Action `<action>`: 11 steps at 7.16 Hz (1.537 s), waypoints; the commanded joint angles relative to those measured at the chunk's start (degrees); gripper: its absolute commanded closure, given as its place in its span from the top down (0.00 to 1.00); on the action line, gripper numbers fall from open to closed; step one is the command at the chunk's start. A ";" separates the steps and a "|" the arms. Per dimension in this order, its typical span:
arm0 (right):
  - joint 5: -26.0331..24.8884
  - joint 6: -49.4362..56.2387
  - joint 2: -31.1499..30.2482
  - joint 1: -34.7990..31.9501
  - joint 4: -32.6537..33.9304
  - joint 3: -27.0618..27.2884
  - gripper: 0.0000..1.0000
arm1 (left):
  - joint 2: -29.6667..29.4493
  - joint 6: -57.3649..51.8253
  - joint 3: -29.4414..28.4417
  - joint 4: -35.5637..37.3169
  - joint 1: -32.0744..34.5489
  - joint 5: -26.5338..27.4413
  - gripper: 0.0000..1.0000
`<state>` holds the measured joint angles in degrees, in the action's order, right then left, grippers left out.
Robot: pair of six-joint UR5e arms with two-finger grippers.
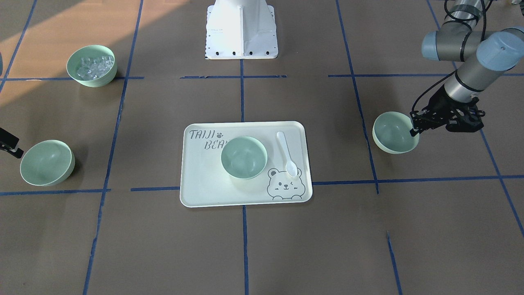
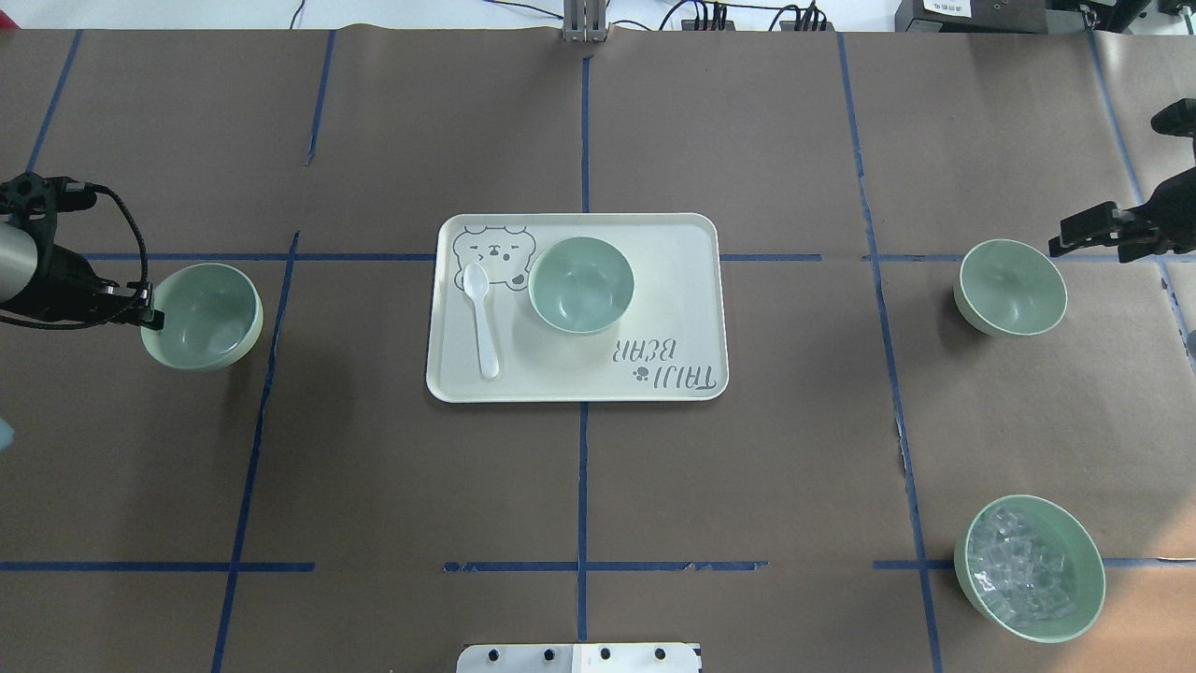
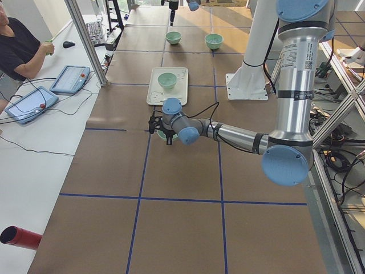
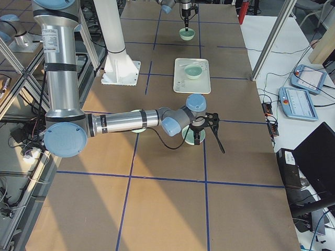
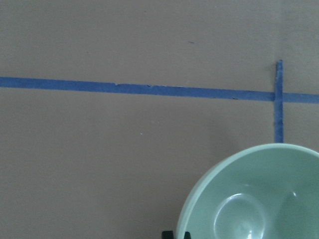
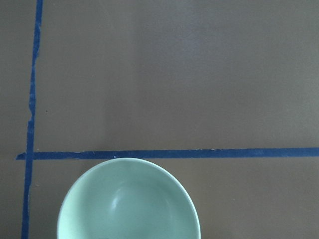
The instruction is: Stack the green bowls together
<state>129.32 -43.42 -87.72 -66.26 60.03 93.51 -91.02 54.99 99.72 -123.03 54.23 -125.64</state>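
My right gripper picks up the outlying bowl by its rim (image 1: 26, 155) next, to stack it with the green bowl on the tray (image 1: 244, 157).
Three plain green bowls are in view. One (image 2: 581, 284) stands on the bear-print tray (image 2: 673, 280) in the middle. One (image 2: 201, 316) is held just above the table at the left, and my left gripper (image 2: 149, 316) is shut on its outer rim; the left wrist view (image 5: 259, 199) shows the fingertips close together at that rim. One (image 2: 1011, 287) stands at the right. My right gripper (image 2: 1065, 241) hovers by its outer far rim, open and empty, not touching it. The right wrist view shows this bowl (image 6: 129, 199) below with no fingers in view.
A like green bowl with clear cubes (image 2: 1030, 568) stands at the near right. A white spoon (image 2: 481, 318) lies on the tray beside the middle bowl. Blue tape lines cross the brown table. The robot's white base (image 1: 241, 30) stands at the near middle edge.
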 commanded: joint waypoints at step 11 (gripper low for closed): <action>-0.39 -5.18 -0.17 4.65 -15.74 -10.71 0.00 | -17.31 16.33 6.63 17.98 -0.08 -1.81 0.00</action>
<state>127.91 -48.65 -87.94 -61.56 44.33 82.71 -104.06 67.12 106.91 -107.47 54.54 -127.44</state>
